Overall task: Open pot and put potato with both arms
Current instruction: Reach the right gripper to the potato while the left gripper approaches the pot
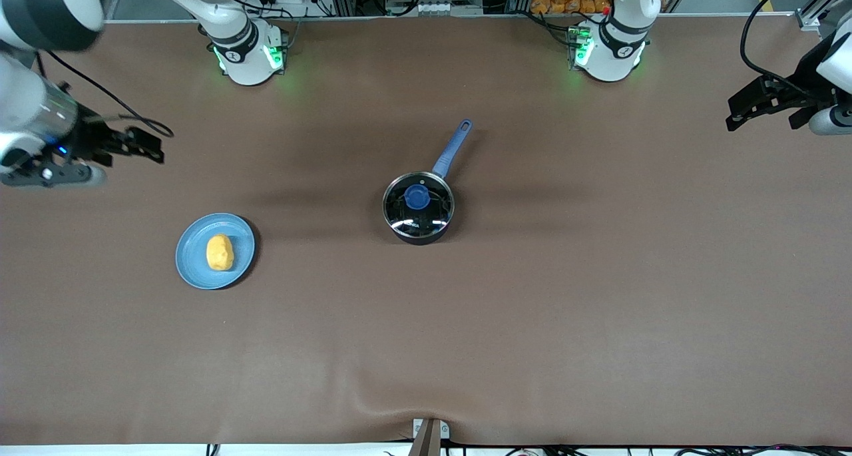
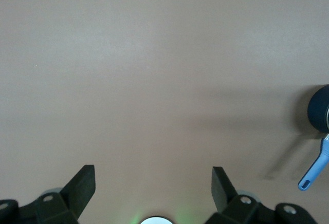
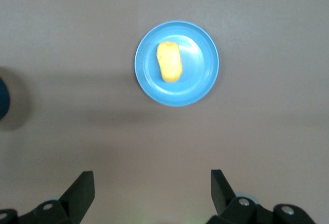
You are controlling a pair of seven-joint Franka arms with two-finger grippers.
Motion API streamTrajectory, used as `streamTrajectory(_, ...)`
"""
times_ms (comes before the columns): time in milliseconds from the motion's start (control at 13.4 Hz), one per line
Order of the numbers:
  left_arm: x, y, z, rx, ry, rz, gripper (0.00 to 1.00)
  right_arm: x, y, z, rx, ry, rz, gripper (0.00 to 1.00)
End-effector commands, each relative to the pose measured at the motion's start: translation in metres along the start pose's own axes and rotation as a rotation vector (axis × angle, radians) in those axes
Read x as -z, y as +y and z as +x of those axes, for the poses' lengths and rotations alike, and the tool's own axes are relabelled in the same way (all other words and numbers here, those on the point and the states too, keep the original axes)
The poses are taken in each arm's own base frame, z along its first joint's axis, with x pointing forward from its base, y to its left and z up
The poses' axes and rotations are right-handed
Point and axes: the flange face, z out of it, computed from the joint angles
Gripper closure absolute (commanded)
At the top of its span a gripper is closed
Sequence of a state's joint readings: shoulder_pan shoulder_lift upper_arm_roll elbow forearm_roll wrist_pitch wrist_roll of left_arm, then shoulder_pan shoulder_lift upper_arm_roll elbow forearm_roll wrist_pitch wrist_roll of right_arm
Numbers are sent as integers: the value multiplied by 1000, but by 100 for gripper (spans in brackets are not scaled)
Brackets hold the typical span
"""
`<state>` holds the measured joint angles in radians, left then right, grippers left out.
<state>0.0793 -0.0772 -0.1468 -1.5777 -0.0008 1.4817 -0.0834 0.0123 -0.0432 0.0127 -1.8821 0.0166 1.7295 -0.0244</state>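
Note:
I will next grip the potato (image 1: 219,252) by its long sides with my right gripper, to put it into the black pot (image 1: 418,210).
The black pot (image 1: 418,210) with a long blue handle (image 1: 453,147) stands mid-table, covered by a clear glass lid with a blue knob (image 1: 417,197). The yellow-orange potato (image 1: 219,252) lies on a light-blue plate (image 1: 193,269) toward the right arm's end. In the right wrist view the potato (image 3: 169,61) and plate (image 3: 205,80) show ahead of the jaws. My right gripper (image 1: 150,146) is open and empty, high over the table's right-arm end. My left gripper (image 1: 739,113) is open and empty, high over the left-arm end. The left wrist view shows the pot's edge (image 2: 320,108) and handle tip (image 2: 312,175).
The brown table cloth (image 1: 599,296) covers the whole surface. The two arm bases (image 1: 249,53) (image 1: 609,50) stand along the table edge farthest from the front camera. A small bracket (image 1: 429,433) sits at the nearest edge.

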Motion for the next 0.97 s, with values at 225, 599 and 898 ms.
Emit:
streamTrajectory(225, -5, 20, 4, -24, -22, -23, 0, -94, 0, 19, 3, 76, -1, 0)
streamTrajectory(599, -25, 67, 17, 10, -21, -60, 0, -166, 4, 40, 1, 108, -7, 0)
streamTrajectory(898, -55, 130, 27, 130, -38, -67, 0, -205, 11, 55, -2, 134, -13, 0)
